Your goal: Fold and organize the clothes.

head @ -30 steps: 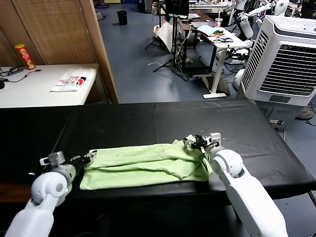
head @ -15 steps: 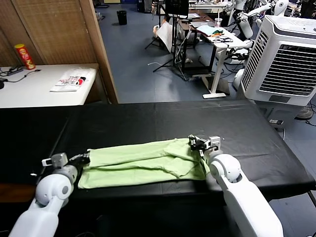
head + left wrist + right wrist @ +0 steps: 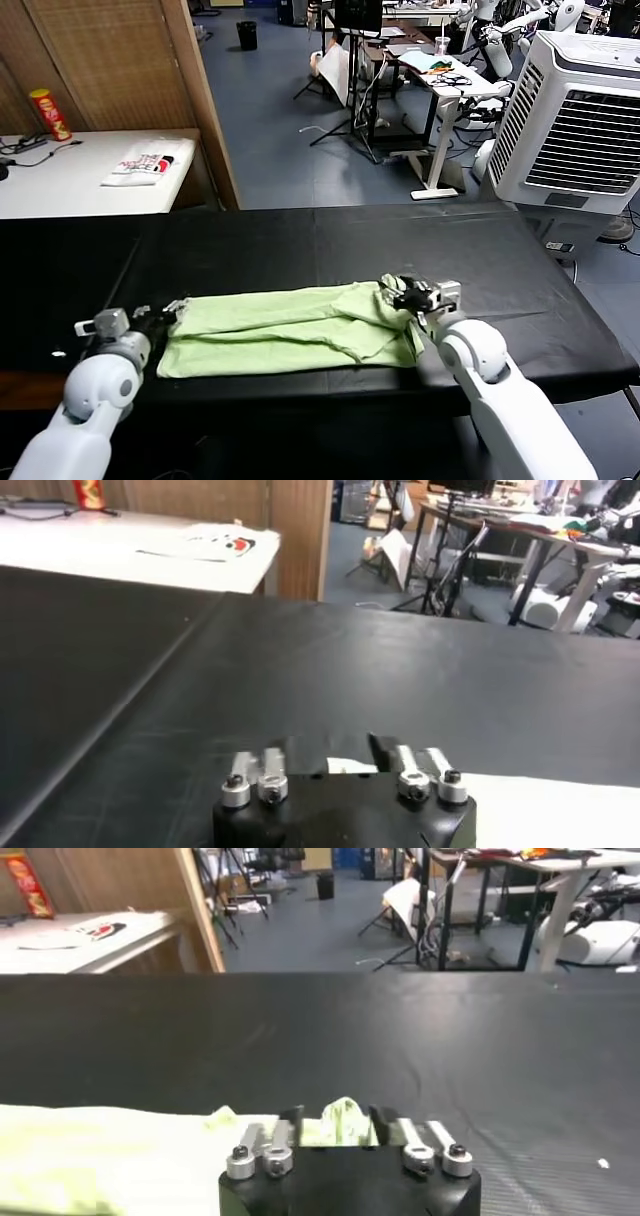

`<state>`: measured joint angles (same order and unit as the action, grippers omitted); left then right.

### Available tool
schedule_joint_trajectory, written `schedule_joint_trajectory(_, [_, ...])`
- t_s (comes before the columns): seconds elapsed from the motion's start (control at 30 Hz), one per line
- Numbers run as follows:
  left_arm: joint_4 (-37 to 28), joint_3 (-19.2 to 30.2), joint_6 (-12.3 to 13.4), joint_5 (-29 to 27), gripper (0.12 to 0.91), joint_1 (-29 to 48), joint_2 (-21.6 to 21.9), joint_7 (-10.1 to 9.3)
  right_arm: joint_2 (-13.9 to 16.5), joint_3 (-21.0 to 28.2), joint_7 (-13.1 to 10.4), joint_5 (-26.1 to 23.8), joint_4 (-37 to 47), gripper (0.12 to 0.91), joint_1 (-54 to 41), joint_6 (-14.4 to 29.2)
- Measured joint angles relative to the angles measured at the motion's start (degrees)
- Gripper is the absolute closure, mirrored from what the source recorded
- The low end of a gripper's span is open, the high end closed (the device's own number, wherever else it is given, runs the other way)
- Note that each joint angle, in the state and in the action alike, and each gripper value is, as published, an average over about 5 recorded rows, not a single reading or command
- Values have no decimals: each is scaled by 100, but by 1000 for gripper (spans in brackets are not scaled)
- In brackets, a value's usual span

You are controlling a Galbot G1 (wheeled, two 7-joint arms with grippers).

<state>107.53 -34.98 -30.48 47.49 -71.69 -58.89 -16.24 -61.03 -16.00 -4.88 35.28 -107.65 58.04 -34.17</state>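
Observation:
The robot's left gripper next needs to pick up the green shirt by its end corner [image 3: 172, 365], so that the long piece of clothing [image 3: 280, 330] can be folded shorter.
The clothes are one pale green shirt [image 3: 280, 330], lying folded in a long band across the near part of the black table [image 3: 300, 245]. My left gripper [image 3: 163, 312] stands open at the shirt's left end. In the left wrist view that gripper [image 3: 336, 752] has its jaws apart, with a pale edge of the shirt [image 3: 350, 768] low between them. My right gripper [image 3: 402, 294] stands open at the shirt's right end. In the right wrist view a small raised peak of the shirt [image 3: 340, 1116] sits between the spread jaws of the right gripper [image 3: 338, 1124], with no finger touching it.
A white side table [image 3: 60, 185] at the far left carries a white folded cloth with red and black print [image 3: 140, 163] and a red can [image 3: 50, 113]. A large air cooler [image 3: 580, 120] stands beyond the table's right end. The table's front edge runs just below the shirt.
Both grippers were shut on the shirt's ends and now stand open, having let the cloth go. The shirt has settled flat; the left gripper has drawn back slightly to the left.

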Motion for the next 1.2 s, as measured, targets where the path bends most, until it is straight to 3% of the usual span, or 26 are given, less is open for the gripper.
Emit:
schedule_joint_trajectory(0.2, [587, -350, -51, 175, 233, -600, -250, -11, 110, -183, 9, 112, -569, 227, 447, -3])
schedule_joint_trajectory(0.47, [745, -418, 191, -84, 240, -1114, -626, 291, 135, -210, -12, 260, -1103, 227, 723, -17])
schedule_joint_trajectory(0.57, [667, -390, 310, -182, 329, -1175, -740, 405, 148, -219, -15, 274, -1215, 227, 779, -22])
schedule_joint_trajectory(0.67, [620, -331, 397, -302, 487, -1231, -852, 461, 161, -241, -14, 269, -1263, 227, 817, -20])
schedule_joint_trajectory(0.8, [530, -290, 438, -329, 721, -1210, -988, 432, 164, -273, -5, 261, -1316, 227, 848, -12])
schedule_joint_trajectory(0.9, [455, -287, 472, -314, 847, -1161, -1051, 379, 158, -289, -2, 248, -1340, 227, 857, -7])
schedule_joint_trajectory(1.07, [389, -309, 616, -619, 864, -1141, -1022, 385, 115, -361, -6, 226, -1357, 227, 880, -2])
schedule_joint_trajectory(1.2, [318, -402, 829, -1387, 866, -1185, -858, 493, 75, -498, -8, 182, -1414, 227, 959, -2])
